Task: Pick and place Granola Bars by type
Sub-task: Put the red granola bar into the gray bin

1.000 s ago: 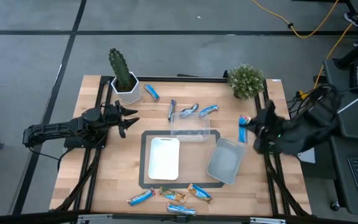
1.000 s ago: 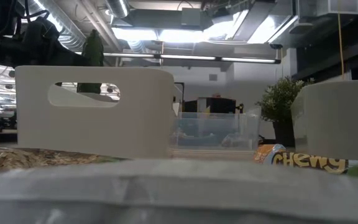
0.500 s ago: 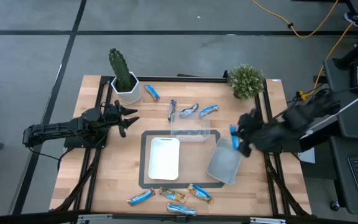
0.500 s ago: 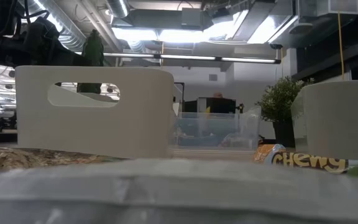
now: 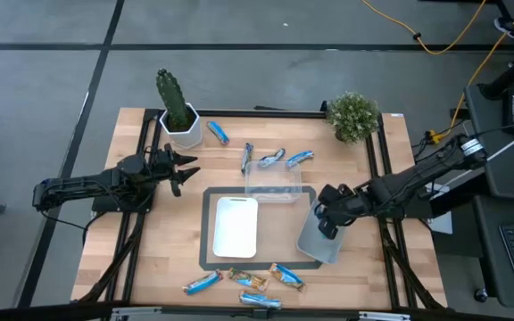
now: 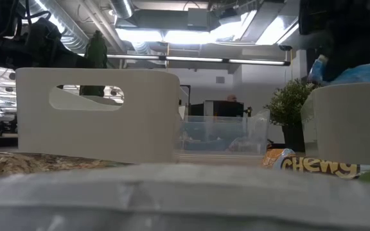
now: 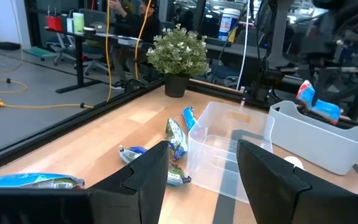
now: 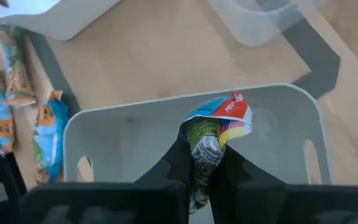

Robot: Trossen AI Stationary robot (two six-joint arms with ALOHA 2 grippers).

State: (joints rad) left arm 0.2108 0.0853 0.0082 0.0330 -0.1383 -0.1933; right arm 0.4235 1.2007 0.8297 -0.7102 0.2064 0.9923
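Observation:
My right gripper holds the blue-red granola bar [image 8: 219,124] inside the grey tray's rim [image 8: 148,137] and should open now. The bar would lie in the tray.
My right gripper [image 5: 327,218] is shut on a blue-red granola bar [image 8: 219,124] and hangs over the grey tray [image 5: 321,241]. The bar also shows in the low view [image 6: 363,73] above the tray's wall, and in the left wrist view [image 7: 314,103]. My left gripper [image 5: 182,169] is open and empty at the table's left side. Several bars [image 5: 270,159] lie flat at the far side beyond the clear bin [image 5: 279,181]. Several more [image 5: 250,281] lie at the near edge. A white tray [image 5: 236,226] stands in the middle. My right gripper pinches the blue-red bar between its two fingers [image 8: 178,163], on the wrapper's middle part [image 8: 204,152]. The bar's red end [image 8: 234,112] sticks out past the fingertips. The fingers come from above and from the table's right. The bar is lifted clear over the grey tray's inside.
A cactus in a white pot [image 5: 178,111] stands at the far left and a bushy potted plant [image 5: 353,117] at the far right. A black mat edge [image 5: 205,232] frames the trays. A person shows far off in the room [image 6: 231,100].
My right gripper has carried the blue-red bar from the table's right edge toward the left and a little nearer, and now stands over the grey tray. In the low view the bar has come into sight above the tray's wall.

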